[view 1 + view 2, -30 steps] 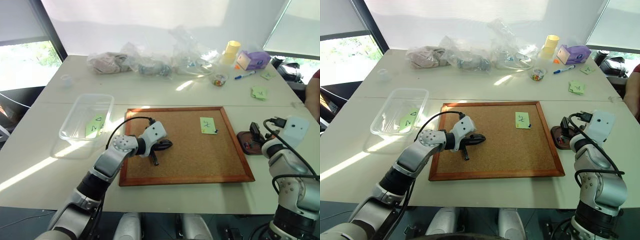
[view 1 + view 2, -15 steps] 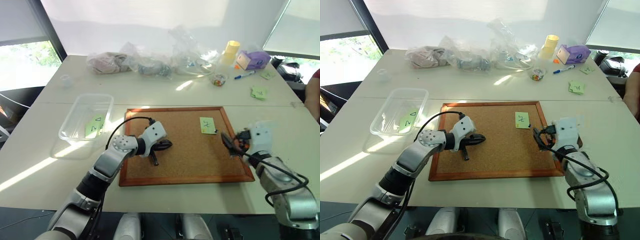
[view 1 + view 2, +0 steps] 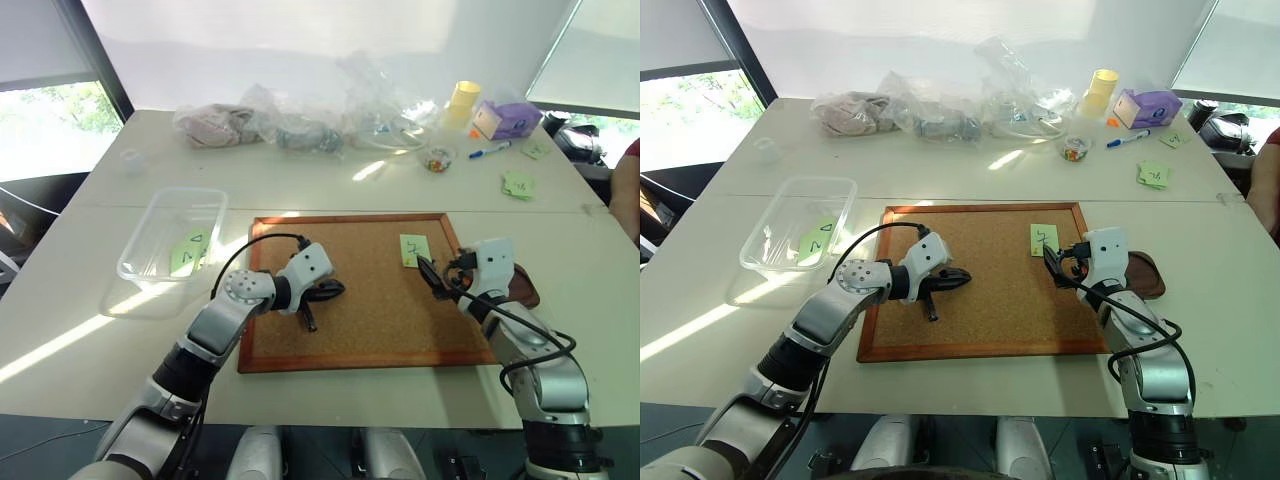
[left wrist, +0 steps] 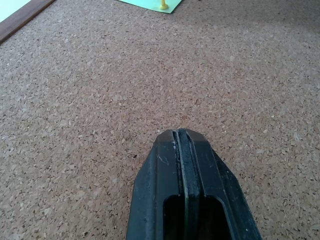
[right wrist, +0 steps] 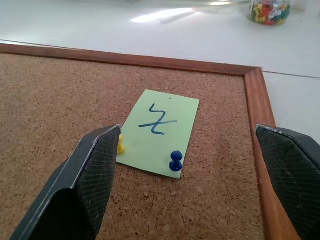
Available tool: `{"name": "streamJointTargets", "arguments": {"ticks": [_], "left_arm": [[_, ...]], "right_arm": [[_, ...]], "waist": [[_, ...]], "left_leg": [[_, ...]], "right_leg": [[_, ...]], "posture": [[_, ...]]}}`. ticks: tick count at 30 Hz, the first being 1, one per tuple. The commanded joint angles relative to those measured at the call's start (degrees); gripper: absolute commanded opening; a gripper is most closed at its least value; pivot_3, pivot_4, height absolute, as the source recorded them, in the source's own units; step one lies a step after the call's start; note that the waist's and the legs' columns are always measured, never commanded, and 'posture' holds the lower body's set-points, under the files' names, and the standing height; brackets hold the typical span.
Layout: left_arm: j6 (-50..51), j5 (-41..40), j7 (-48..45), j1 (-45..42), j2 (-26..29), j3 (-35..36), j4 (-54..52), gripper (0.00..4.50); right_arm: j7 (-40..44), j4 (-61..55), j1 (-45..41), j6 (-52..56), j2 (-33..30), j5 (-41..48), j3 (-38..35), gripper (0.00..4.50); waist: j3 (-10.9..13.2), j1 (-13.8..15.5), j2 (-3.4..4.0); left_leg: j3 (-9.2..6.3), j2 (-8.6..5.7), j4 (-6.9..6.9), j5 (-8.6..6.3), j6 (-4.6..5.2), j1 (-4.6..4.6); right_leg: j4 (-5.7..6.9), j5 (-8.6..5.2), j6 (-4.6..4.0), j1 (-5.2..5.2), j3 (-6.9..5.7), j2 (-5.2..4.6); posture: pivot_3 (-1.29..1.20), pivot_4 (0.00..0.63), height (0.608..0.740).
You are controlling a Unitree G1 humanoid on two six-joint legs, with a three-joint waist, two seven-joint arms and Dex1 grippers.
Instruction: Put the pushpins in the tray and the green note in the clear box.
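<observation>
My right gripper grabs the blue pushpin by its plastic head (image 5: 121, 144) next, to help release the green note and fill the tray.
The green note (image 5: 159, 132) with a blue squiggle lies pinned on the corkboard (image 3: 370, 361), near its far right corner. A blue pushpin (image 5: 175, 161) and a yellow pushpin (image 5: 120, 145) hold its near edge. My right gripper (image 3: 432, 278) hovers open just in front of the note, which shows between its wide-spread fingers (image 5: 90, 175) in the right wrist view. Beside that arm, off the board's right edge, sits the dark-brown tray (image 3: 524, 286). The clear box (image 3: 150, 232) stands left of the board. My left gripper (image 3: 328, 291) is shut and empty, low over the board's middle.
A green note marked with a triangle (image 3: 190, 250) lies inside the clear box. Crumpled plastic bags (image 3: 300, 125), a yellow cup (image 3: 462, 103), a purple box (image 3: 507, 119), a jar of pins (image 3: 437, 159), a marker and more green notes (image 3: 519, 184) line the back of the table.
My right arm swung left from over the tray to the board's right side, and its open fingers now face the note. The tray is uncovered. The left arm stayed still.
</observation>
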Motion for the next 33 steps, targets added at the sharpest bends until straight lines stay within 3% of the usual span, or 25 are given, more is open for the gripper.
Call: {"name": "streamJointTargets", "arguments": {"ticks": [1,4,10,11,19,33], "left_arm": [[1.31,1.36,0.65,1.10,0.53,-0.89,0.61,0.00],[1.37,1.37,0.82,1.18,0.51,-0.86,0.52,0.00],[1.46,1.33,0.97,1.29,0.61,-0.83,0.41,0.00],[1.46,1.34,0.99,1.29,0.61,-0.87,0.41,0.00],[1.31,1.44,0.91,1.12,0.68,-1.01,0.51,0.00],[2.68,2.20,1.12,1.14,1.56,-1.76,1.04,0.00]], "right_arm": [[0.90,0.35,-1.00,-0.83,0.76,1.57,-1.46,4.37],[1.46,1.22,-1.13,-0.98,1.08,1.94,-1.25,3.47],[1.83,1.72,-1.45,-1.59,1.80,2.13,-1.06,0.37],[1.86,1.51,-1.31,-1.35,1.90,2.22,-0.98,0.02],[1.12,0.50,-0.66,-0.40,2.95,3.74,-2.05,0.02],[-1.57,-3.80,0.29,-8.93,5.00,3.97,-6.25,0.02]], "waist": [[0.00,-0.02,0.00],[0.00,-0.02,0.00],[0.00,-0.02,0.00],[0.00,-0.03,0.00],[0.00,-0.05,0.00],[0.00,-0.13,0.01]], "left_leg": [[0.00,0.00,0.00,0.00,0.00,0.00],[0.00,0.00,0.00,0.00,0.00,0.01],[0.00,0.01,0.00,0.00,0.00,0.01],[0.00,0.01,0.00,0.00,0.00,0.00],[0.00,0.02,0.00,0.00,0.00,0.01],[0.00,0.02,-0.02,0.00,0.00,0.04]], "right_leg": [[0.00,0.01,0.02,0.00,0.00,0.00],[0.00,0.01,0.01,0.00,0.00,0.01],[0.01,0.05,0.09,0.00,0.00,0.00],[0.01,0.05,0.09,0.00,0.00,0.00],[0.01,0.04,0.06,-0.01,0.00,0.00],[0.03,0.05,0.09,-0.01,0.00,0.02]], "posture": [[0.00,0.150,0.737],[0.00,0.150,0.737],[0.00,0.150,0.737],[0.00,0.150,0.737],[0.00,0.150,0.737],[0.00,0.150,0.737]]}}
